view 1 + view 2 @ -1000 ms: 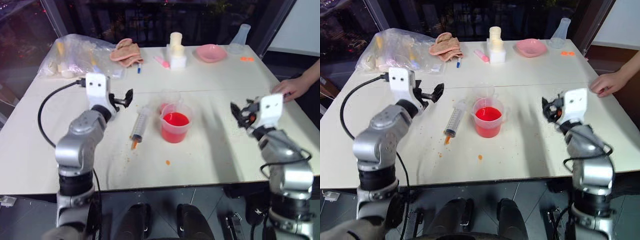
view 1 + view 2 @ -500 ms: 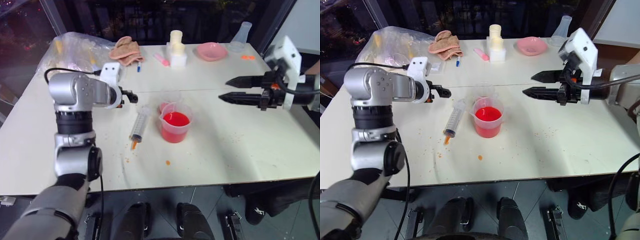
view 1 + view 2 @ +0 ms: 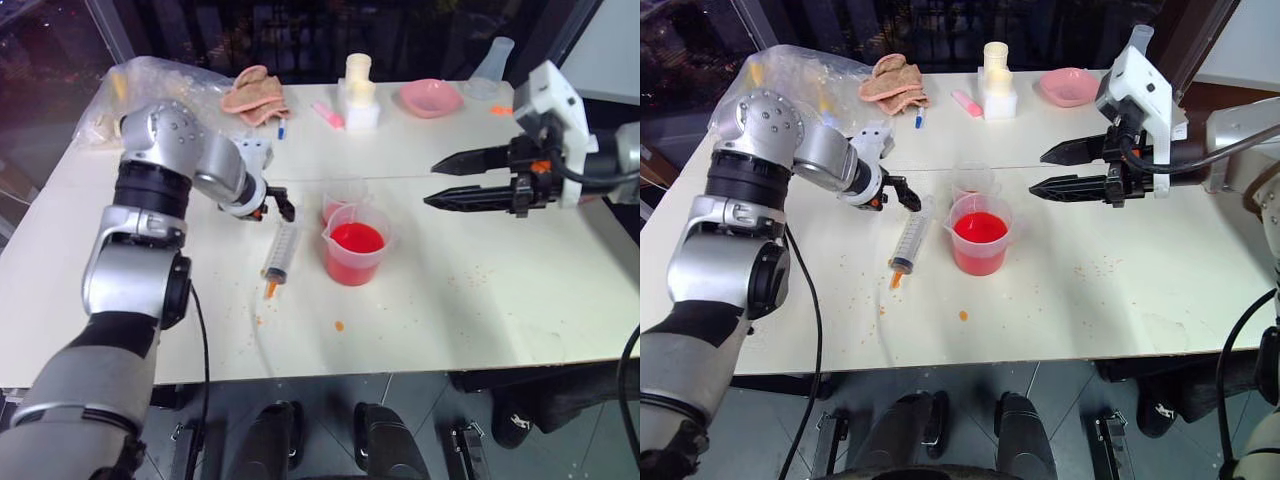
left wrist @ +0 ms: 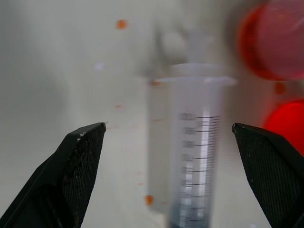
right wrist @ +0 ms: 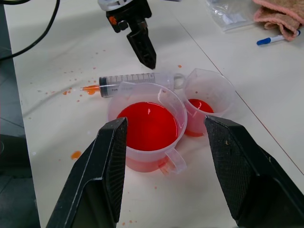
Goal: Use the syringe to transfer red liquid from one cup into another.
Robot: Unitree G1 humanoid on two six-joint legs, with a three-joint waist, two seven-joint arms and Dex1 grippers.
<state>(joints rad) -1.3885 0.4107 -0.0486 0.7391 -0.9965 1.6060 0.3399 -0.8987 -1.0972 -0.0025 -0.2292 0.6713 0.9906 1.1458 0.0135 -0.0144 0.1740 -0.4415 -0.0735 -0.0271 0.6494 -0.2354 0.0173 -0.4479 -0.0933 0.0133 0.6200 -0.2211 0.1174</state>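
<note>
My left gripper is to grab the syringe by its clear body (image 3: 282, 248), because orange drops are on the table around the syringe's wet tip (image 3: 271, 288).
The syringe (image 3: 281, 250) lies flat on the white table, left of the cups, with its orange tip toward the front edge. My left gripper (image 3: 905, 195) hangs open just above the plunger end, pointing down, and the barrel (image 4: 197, 152) shows between its fingers. The handled beaker (image 3: 355, 245) holds red liquid (image 5: 147, 126) to about half its height. Behind it and touching it stands the smaller cup (image 5: 206, 102), with a little red at the bottom. My right gripper (image 3: 432, 186) is open in the air to the right of the cups, pointing at them.
Along the far edge are a plastic bag (image 3: 150, 95), a pink cloth (image 3: 255, 95), a blue pen (image 3: 281, 128), a white block with cream cylinders (image 3: 358, 100), a pink bowl (image 3: 430, 97) and a clear flask (image 3: 495, 70). Orange drops (image 3: 338, 325) spot the table near the syringe.
My left gripper swung right and tipped down over the syringe's plunger end. My right arm rose off the table's right side and turned to point left at the cups.
</note>
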